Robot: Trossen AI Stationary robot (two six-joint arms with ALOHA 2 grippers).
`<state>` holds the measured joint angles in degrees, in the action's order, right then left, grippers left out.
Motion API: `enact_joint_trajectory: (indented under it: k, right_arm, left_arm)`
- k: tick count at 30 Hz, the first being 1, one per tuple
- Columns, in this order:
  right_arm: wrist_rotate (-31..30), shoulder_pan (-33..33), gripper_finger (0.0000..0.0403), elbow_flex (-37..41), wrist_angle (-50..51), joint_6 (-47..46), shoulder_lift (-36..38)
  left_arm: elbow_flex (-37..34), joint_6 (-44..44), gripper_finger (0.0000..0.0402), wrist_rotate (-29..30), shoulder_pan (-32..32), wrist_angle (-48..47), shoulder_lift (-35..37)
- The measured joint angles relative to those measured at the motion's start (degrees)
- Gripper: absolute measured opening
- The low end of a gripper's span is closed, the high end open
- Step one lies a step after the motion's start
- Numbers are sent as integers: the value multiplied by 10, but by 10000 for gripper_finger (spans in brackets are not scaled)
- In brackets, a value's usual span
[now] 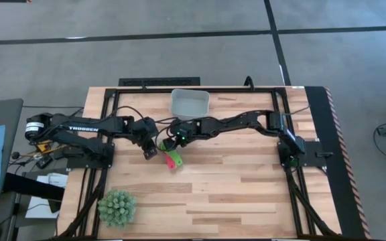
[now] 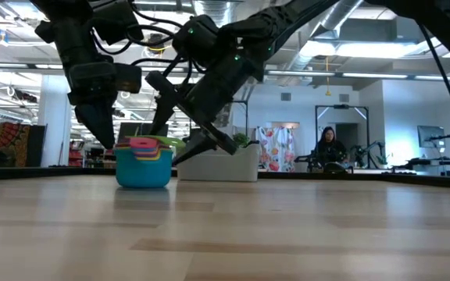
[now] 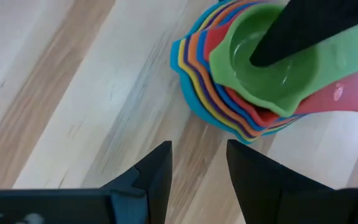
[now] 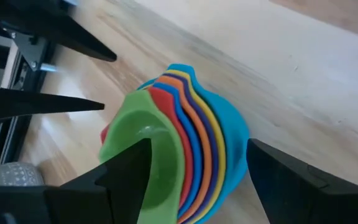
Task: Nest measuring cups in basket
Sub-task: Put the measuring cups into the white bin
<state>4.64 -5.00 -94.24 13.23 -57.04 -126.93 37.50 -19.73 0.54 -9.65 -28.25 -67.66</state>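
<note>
My right gripper picks up the stack by the measuring cups' sides next, to set the nested cups in the basket [image 1: 179, 110].
The measuring cups [image 1: 171, 159] stand nested in one stack on the table, teal outermost and green innermost, and show in the low view [image 2: 143, 165]. My right gripper [image 4: 197, 162] is open astride the stack's wall: one finger in the green cup [image 4: 148, 134], the other outside the teal cup [image 4: 232, 134]. My left gripper [image 3: 197, 155] is open and empty, pointing down just left of the stack [image 3: 241, 93]. The basket [image 1: 179, 110] stands empty behind the stack, toward the far edge. My right gripper comes slanting down from the table's right and far side. One finger [image 3: 278, 37] reaches into the green cup's bowl [image 3: 253, 43] and the other finger [image 2: 198, 150] lies beside the teal cup's outer wall [image 2: 162, 173]. Whether either finger touches, I cannot tell. The stack stands upright on the table.
A spiky green ball plant [image 1: 117, 206] sits near the table's front left corner. The black frame rails [image 1: 283, 120] run along the table's far, left and right sides. Bare wood lies in front of and to the right of the stack.
</note>
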Motion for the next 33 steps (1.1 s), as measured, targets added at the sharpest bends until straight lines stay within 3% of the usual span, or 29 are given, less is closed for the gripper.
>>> enact_joint_trajectory:
  k: [14, 29, 33]
  right_arm:
    - [-7, 9, 266, 0, 38, -10, 1]
    - [-4, 16, 126, -2, 69, 11, 5]
    - [-5, 16, 107, -2, 74, 24, 5]
  left_arm:
    - [1, -31, 141, -22, 16, 80, -73]
    - [0, -47, 141, -6, 14, 98, -73]
    - [0, -50, 141, 0, 14, 100, -73]
